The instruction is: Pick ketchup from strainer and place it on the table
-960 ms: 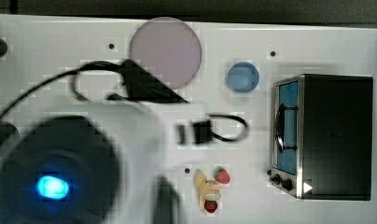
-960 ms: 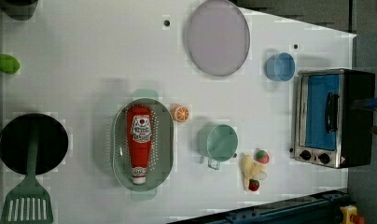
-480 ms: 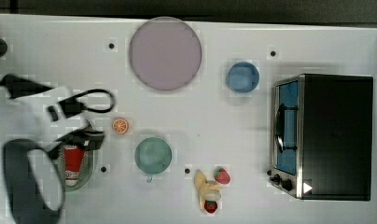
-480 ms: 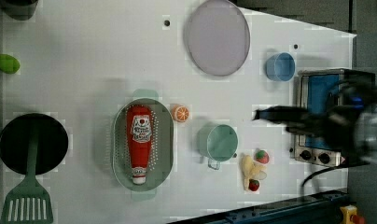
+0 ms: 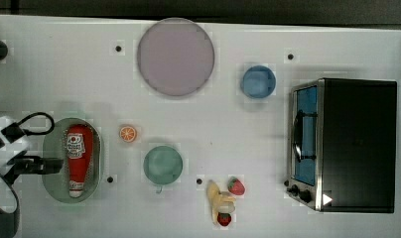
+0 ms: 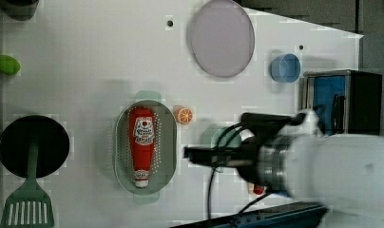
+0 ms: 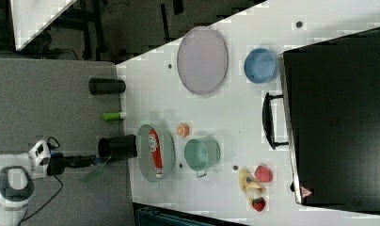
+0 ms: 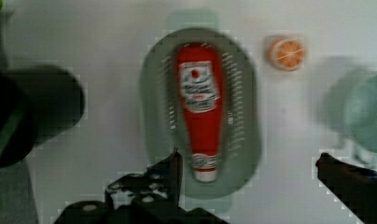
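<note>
My gripper is to grab the ketchup next by its labeled body (image 6: 142, 131) (image 8: 198, 88), so that it can lift the ketchup out of the strainer and onto the table.
The ketchup (image 5: 78, 157), a red bottle with a white label and cap, lies flat in the pale green strainer (image 5: 98, 163) on the white table (image 5: 64, 74). In the left view the ketchup (image 6: 142, 142) lies lengthwise in the strainer (image 6: 167, 142). My gripper (image 8: 248, 159) hangs open and high over the strainer (image 8: 245, 93), its two dark fingers (image 8: 172, 168) spread wide beyond the capped end of the ketchup (image 8: 199, 107) without touching it. The gripper (image 5: 52, 165) shows at the top view's left edge, and the gripper (image 6: 187, 154) shows beside the strainer in the left view.
A teal cup (image 5: 162, 165) and an orange slice (image 5: 128, 133) sit close to the strainer. Farther off are a grey-lilac plate (image 5: 175, 57), a blue cup (image 5: 258, 82), a toaster oven (image 5: 347, 144), and a banana (image 5: 219, 197) with strawberries. A black pan with a green spatula (image 6: 33, 145) lies beyond the strainer.
The arm has swung across the table and now hangs over the strainer. The fingers have stayed open. The ketchup and strainer have not moved.
</note>
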### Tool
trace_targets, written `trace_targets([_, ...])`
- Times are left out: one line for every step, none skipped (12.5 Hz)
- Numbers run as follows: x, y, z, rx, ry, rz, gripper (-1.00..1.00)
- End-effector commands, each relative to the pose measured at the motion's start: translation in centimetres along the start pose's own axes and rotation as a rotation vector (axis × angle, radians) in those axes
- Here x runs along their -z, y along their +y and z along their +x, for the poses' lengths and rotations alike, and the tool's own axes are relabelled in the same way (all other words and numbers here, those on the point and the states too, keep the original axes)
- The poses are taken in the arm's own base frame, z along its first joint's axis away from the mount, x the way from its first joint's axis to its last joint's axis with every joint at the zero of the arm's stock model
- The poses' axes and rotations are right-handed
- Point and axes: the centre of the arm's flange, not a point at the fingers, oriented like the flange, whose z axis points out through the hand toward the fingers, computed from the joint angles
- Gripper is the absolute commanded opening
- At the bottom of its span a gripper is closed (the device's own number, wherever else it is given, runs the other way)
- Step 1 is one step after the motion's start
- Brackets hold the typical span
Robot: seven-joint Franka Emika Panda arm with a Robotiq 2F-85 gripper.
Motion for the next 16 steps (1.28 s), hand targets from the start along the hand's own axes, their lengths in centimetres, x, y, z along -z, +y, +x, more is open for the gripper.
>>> trace_targets([-4.9,-0.2,0.2,-0.014,-0.033,-0.015,1.0])
trace_targets([-6.6,-0.3,0.3,0.005,-0.02,-0.013,1.0])
trace_targets([-8.3,-0.4,0.4,0.025,-0.001,-0.012,1.0])
trace_targets([-10.0,-0.3,0.5,0.043,0.012,-0.008,1.0])
trace_targets([-11.7,-0.2,0.6,0.056,0.016,0.0,1.0])
trace_targets([-13.3,-0.1,0.8,0.068,0.018,0.011,1.0])
trace_targets([-14.7,-0.1,1.0,0.077,0.021,0.029,1.0])
trace_targets([-16.0,-0.2,1.2,0.073,0.021,0.05,1.0])
trace_targets([-17.2,-0.3,1.3,0.053,0.017,0.068,1.0])
trace_targets([-18.4,-0.4,1.4,0.033,0.015,0.079,1.0])
trace_targets([-19.5,-0.5,1.4,0.021,0.01,0.082,1.0])
trace_targets([-20.7,-0.6,1.3,0.012,0.005,0.077,1.0])
trace_targets([-21.8,-0.6,1.3,0.0,0.003,0.071,1.0])
trace_targets([-22.8,-0.5,1.3,-0.011,0.004,0.069,1.0])
trace_targets([-23.7,-0.5,1.3,-0.015,0.008,0.071,1.0])
trace_targets([-24.7,-0.3,1.4,-0.008,0.012,0.07,1.0])
